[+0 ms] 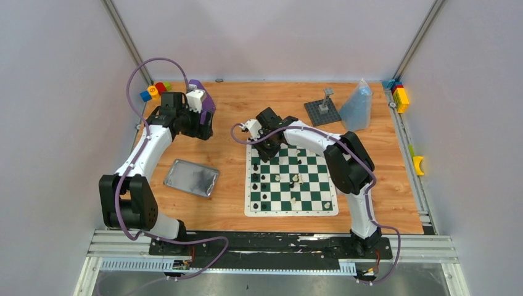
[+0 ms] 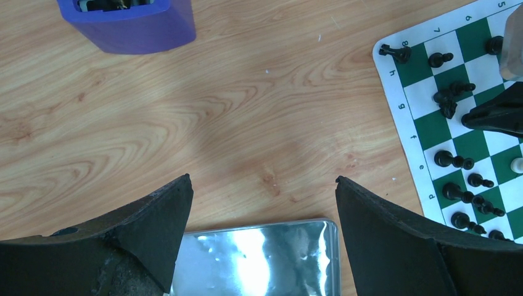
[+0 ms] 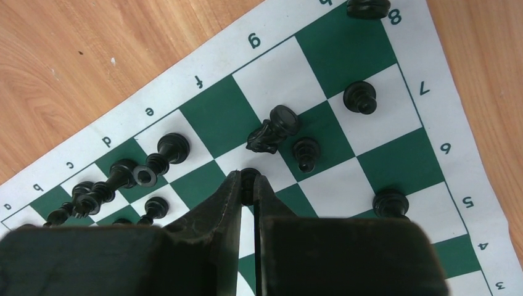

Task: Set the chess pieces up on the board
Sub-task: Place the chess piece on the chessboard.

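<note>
My right gripper releases the small black piece next, since the piece's base is on a white square beside the knight (image 3: 271,129), so the piece would stand.
The board (image 1: 290,213) is a green and white checkered mat lying at the table's middle. Black chess pieces (image 1: 259,182) crowd its left columns, and a few white ones (image 1: 296,180) stand near its centre. My right gripper (image 3: 248,176) hovers over the board's far left corner (image 3: 271,74), shut on a small black piece (image 3: 249,185) pinched between its tips. Just beyond it a black knight (image 3: 271,129) lies on its side next to upright pawns (image 3: 360,97). My left gripper (image 2: 263,179) hangs open over bare wood left of the board (image 2: 432,126), holding nothing.
A silver tin (image 1: 192,177) lies left of the board, under my left fingers (image 2: 148,228). A purple holder (image 2: 126,21) sits at the far left. A grey studded plate with a post (image 1: 322,111) and a clear bag (image 1: 358,105) stand at the back right. Colourful blocks (image 1: 155,90) line the corners.
</note>
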Robot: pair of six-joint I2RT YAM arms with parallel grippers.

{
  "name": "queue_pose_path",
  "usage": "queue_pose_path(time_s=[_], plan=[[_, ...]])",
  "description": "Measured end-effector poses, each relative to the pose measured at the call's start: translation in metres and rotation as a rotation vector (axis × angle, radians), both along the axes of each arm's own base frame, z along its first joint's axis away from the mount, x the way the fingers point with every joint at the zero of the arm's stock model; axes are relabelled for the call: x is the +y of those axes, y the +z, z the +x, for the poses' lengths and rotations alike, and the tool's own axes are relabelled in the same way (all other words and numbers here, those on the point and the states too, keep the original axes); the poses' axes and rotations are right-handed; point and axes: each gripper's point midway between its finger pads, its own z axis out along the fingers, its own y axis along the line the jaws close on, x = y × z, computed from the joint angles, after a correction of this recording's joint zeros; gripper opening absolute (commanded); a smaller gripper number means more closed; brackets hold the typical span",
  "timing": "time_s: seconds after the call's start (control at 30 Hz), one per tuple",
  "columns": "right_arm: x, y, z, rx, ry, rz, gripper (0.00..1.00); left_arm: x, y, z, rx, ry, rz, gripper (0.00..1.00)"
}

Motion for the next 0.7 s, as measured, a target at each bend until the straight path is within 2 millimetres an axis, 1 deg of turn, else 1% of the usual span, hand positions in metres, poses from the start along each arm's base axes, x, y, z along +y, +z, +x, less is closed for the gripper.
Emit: queue_pose_path(time_s=[0.13,0.3,0.4,0.57,0.7], plan=[[-0.0014,-0.0071,-0.0003,0.008,-0.003,-0.015,0.02,0.0,0.0,0.0,0.0,0.0,0.0,0.93],[-0.0002,-0.0065,0.0019,-0.002,-0.004,-0.018,0.03,-0.0001,0.0003,0.0004,-0.002,0.0,0.0,0.93],[-0.0001,-0.0066,0.0021,-0.004,-0.004,-0.02,0.06,-0.0001,0.0004,0.0006,-0.003,-0.001,0.0,0.93],[0.0001,-0.0066,0.0019,-0.004,-0.003,-0.02,0.22,-0.0001,0.0004,0.0006,-0.003,-0.001,0.0,0.93],[-0.0005,-0.0067,0.0024,-0.005,-0.008,-0.023,0.38,-0.0001,0.0004,0.0006,-0.003,-0.001,0.0,0.93]])
